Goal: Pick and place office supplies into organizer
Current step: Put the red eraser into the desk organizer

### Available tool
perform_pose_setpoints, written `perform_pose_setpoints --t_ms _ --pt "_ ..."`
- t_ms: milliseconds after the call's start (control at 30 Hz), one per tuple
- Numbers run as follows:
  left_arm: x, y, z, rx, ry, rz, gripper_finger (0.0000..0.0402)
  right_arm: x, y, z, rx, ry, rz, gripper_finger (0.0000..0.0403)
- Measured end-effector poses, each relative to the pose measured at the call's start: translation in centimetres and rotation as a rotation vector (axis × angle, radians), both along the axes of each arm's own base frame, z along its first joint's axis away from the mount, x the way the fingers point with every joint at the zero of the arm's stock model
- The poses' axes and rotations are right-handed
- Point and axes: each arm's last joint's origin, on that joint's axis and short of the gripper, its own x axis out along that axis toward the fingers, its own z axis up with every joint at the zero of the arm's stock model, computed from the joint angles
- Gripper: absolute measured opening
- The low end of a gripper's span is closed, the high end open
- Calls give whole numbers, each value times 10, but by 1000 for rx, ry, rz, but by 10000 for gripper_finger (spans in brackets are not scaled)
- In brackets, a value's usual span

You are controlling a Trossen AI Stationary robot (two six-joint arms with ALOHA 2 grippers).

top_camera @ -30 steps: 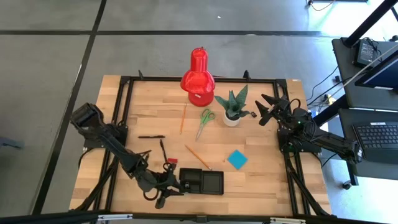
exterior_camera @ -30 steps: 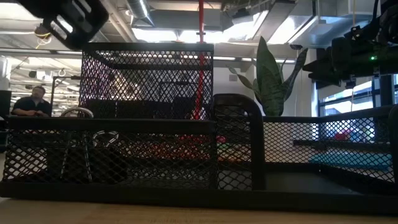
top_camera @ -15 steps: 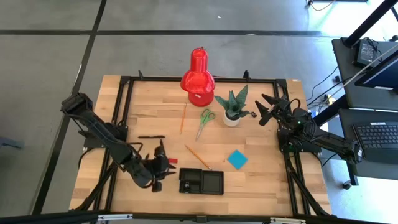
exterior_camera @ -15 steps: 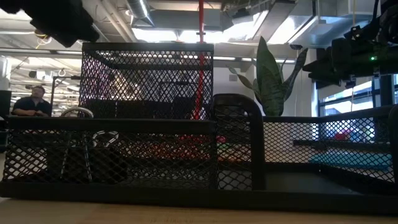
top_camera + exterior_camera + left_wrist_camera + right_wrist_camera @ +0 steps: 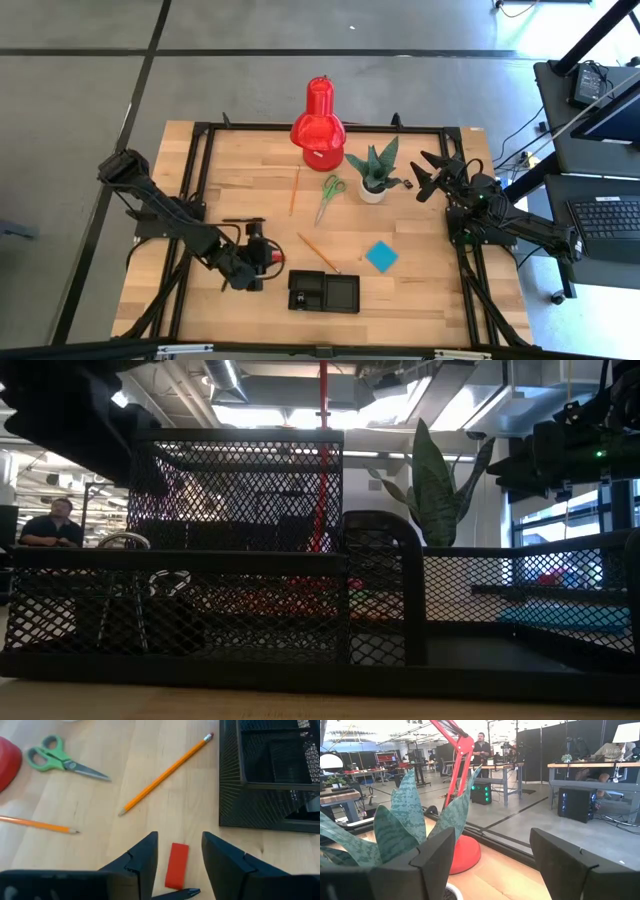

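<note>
I will grab the red piece by its long side edges with my left gripper next. Then it can go into the organizer.
My left gripper is open and hovers low over the table just left of the organizer. Its fingers stand on either side of the small red piece without touching it. The red piece lies flat on the wood beside a black pen tip. Farther off lie an orange pencil, a second pencil and the green-handled scissors. The blue note pad lies to the organizer's right. My right gripper is open and waits by the plant.
A red lamp and a white-potted plant stand at the far middle of the table. A black pen lies left of centre. The organizer's mesh wall fills the low view, with metal clip handles behind it.
My left gripper has drawn back from the organizer's left end, moving toward the table's far edge and turning until its fingers point at the red piece. The red piece and the other supplies have stayed where they were.
</note>
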Motion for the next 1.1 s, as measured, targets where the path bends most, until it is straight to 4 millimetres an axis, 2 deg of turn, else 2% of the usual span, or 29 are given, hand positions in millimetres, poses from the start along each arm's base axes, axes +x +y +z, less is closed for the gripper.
perform_pose_setpoints --t_ms 267,633,1100 --pt "5 15 -9 -60 73 8 159 0 0 0 0 1 0 260" --pt "12 25 -13 -66 132 -39 159 0 0 0 2 -2 0 260" --pt "24 21 -50 -71 267 -54 159 0 0 0 1 -1 0 260"
